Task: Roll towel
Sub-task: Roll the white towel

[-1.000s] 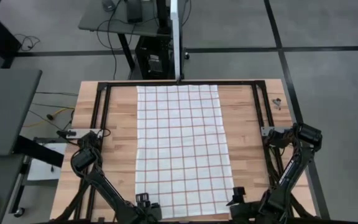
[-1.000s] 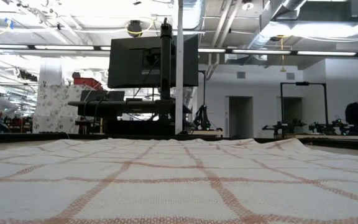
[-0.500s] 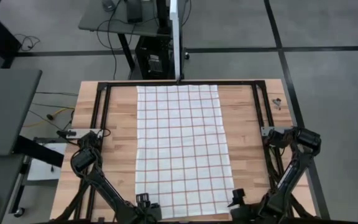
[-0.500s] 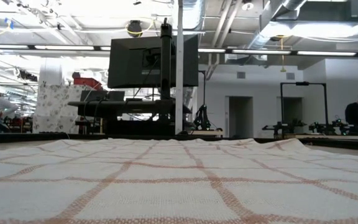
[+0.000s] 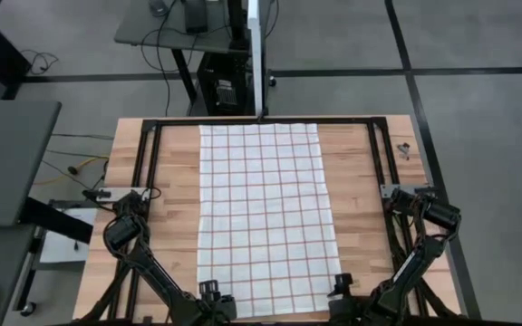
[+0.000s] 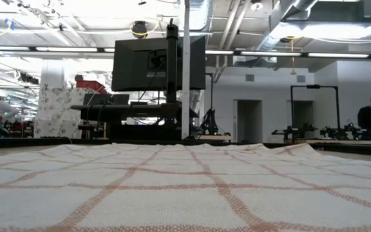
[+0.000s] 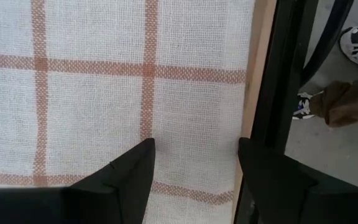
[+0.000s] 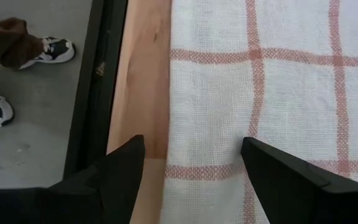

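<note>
Both fingers are at the height of the cloth around the near hem (image 7: 204, 149), where a red stripe (image 7: 197, 195) bends. My left gripper should close on the towel now.
The towel (image 5: 265, 208), white with a thin red grid, lies spread flat down the middle of the wooden table, its underside on the boards; it fills the low view's foreground (image 6: 185, 187). My left gripper (image 5: 211, 292) stands open over its near left corner. In its wrist view (image 7: 194, 146), one finger is over the cloth (image 7: 104, 93) and one over the near hem by the table's edge. My right gripper (image 5: 340, 288) stands open at the near right corner. In its wrist view (image 8: 192, 146), one finger is over bare wood and one over the cloth (image 8: 278, 93).
A black frame (image 5: 148, 145) runs round the tabletop. Bare wood (image 5: 166, 208) lies on both sides of the towel. A small metal part (image 5: 403, 149) sits at the far right. A person's shoes (image 8: 55, 50) stand on the floor just beyond the near edge.
My right gripper has come down toward the towel's near right corner and shifted a little toward the table's left edge, staying open. The towel has not moved.
</note>
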`<control>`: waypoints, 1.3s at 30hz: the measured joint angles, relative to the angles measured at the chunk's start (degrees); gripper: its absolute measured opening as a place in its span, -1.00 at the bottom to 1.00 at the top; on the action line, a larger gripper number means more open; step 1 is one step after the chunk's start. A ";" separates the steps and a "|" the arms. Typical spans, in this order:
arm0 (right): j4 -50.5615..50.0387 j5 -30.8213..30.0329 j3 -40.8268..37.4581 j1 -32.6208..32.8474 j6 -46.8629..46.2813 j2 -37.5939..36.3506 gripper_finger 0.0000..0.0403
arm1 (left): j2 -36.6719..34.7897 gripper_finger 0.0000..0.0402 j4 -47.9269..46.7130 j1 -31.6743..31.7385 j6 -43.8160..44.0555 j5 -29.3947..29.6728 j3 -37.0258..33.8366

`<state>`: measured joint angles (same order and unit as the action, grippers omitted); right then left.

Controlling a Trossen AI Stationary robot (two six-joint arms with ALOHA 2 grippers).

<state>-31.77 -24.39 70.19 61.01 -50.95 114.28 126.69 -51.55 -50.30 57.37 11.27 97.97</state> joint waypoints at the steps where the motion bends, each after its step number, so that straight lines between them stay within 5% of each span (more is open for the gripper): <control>1: -0.02 0.19 -0.02 -0.10 0.04 0.00 0.30 | 0.00 0.07 0.00 0.00 -0.31 0.02 0.00; 8: -0.11 2.14 -0.07 -0.35 0.20 0.15 -0.18 | 0.00 -0.09 -0.96 -0.27 -0.42 2.47 0.00; 15: -0.27 5.42 -0.13 -0.48 -1.92 0.09 -0.94 | 0.00 -0.75 -1.07 -0.31 -0.14 2.33 0.05; 18: -0.19 6.52 -0.30 -0.50 -3.35 -1.17 -0.96 | -0.16 -0.96 -1.20 -0.56 -0.06 1.56 1.56; 28: -10.75 7.48 -0.55 -1.29 -5.42 -13.28 -0.99 | -9.77 -0.99 -1.68 -1.01 4.69 0.93 3.30; 39: -3.68 7.83 -0.39 -0.57 -9.14 -21.05 -1.00 | -13.56 -1.00 9.50 -2.26 10.92 -3.74 3.30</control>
<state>-35.45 -16.56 69.80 60.44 -60.09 93.23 113.13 -42.05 -52.56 68.29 7.53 101.27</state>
